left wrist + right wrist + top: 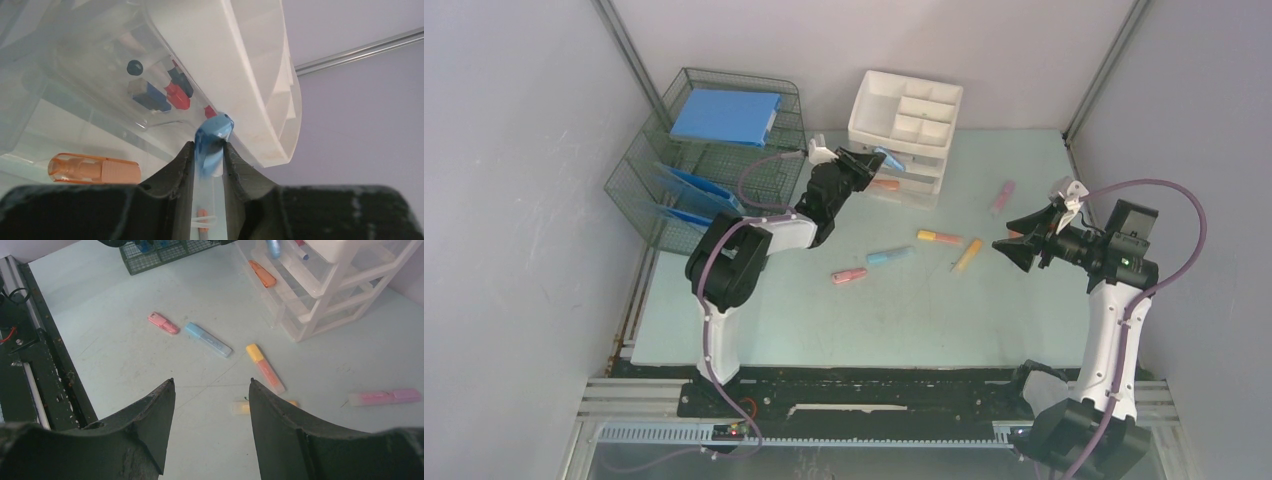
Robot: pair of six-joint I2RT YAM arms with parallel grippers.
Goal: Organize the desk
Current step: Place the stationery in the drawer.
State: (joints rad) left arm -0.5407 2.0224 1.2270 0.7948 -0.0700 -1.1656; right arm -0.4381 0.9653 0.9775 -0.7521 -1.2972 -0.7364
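My left gripper releases the blue highlighter (212,135) next, since the blue highlighter hangs above the open lower drawer holding the orange highlighter.
The desk (824,320) is a pale mint-green tabletop. My left gripper (876,160) is shut on a blue highlighter (212,135) and holds it against the front of a white drawer unit (906,125), at an open clear drawer. An orange highlighter (95,169) lies in a lower drawer. My right gripper (1014,240) is open and empty above the right of the desk (125,355). Loose highlighters lie mid-desk: short pink (849,276), blue (890,256), orange-pink (940,238), yellow (967,255) and pink (1002,196).
A green wire basket (714,160) with a blue book (726,115) on top stands at the back left. The drawer unit (320,295) holds small red and blue items. A black rail (874,390) runs along the front edge. Grey walls close three sides.
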